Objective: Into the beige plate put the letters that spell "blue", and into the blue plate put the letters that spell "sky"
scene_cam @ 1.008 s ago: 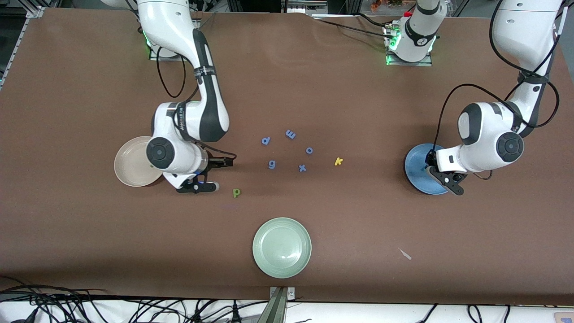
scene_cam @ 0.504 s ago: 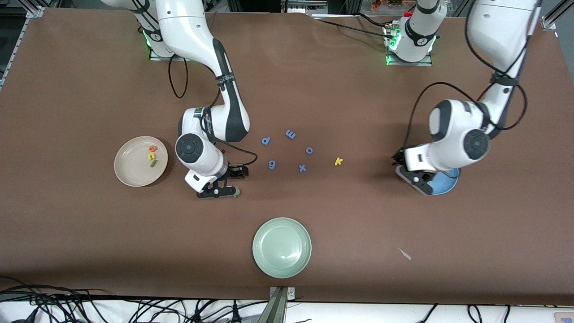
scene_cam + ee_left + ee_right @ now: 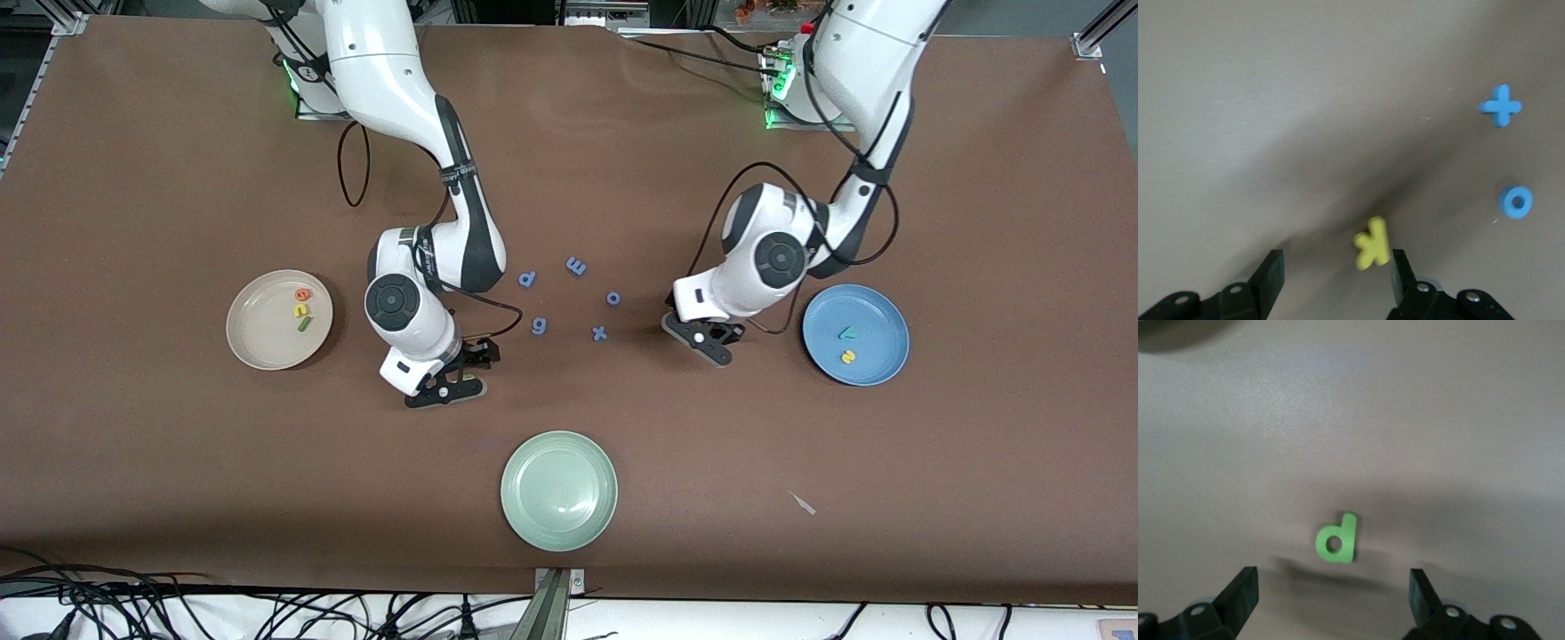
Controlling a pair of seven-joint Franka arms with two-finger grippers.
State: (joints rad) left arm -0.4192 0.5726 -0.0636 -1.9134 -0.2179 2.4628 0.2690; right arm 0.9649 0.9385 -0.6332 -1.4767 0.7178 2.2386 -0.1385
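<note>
My left gripper's fingers are still above the yellow k and closing now would miss it, so the gripper lowers next, before it closes.
The beige plate [image 3: 258,342] holds the orange e [image 3: 303,293], yellow u [image 3: 300,309] and green l [image 3: 305,324]. The blue plate [image 3: 876,316] holds the teal y [image 3: 848,333] and yellow s [image 3: 848,357]. My left gripper [image 3: 702,342] is open low over the table. In the left wrist view the yellow k [image 3: 1373,243] lies flat just ahead of the left gripper [image 3: 1337,260], close to one fingertip. My right gripper [image 3: 462,369] is also open. In its wrist view the green d [image 3: 1337,541] lies just ahead of the right gripper [image 3: 1333,577]. Both letters are hidden in the front view.
Several periwinkle letters lie mid-table between the arms: d [image 3: 527,279], m [image 3: 576,265], o [image 3: 613,298], g [image 3: 539,326], x [image 3: 600,333]. A pale green plate [image 3: 558,490] sits nearer the front camera. A small white scrap [image 3: 803,503] lies toward the left arm's end.
The left arm swung from over the blue plate to the yellow k, uncovering y and s. The right arm moved from the beige plate to over the green d.
</note>
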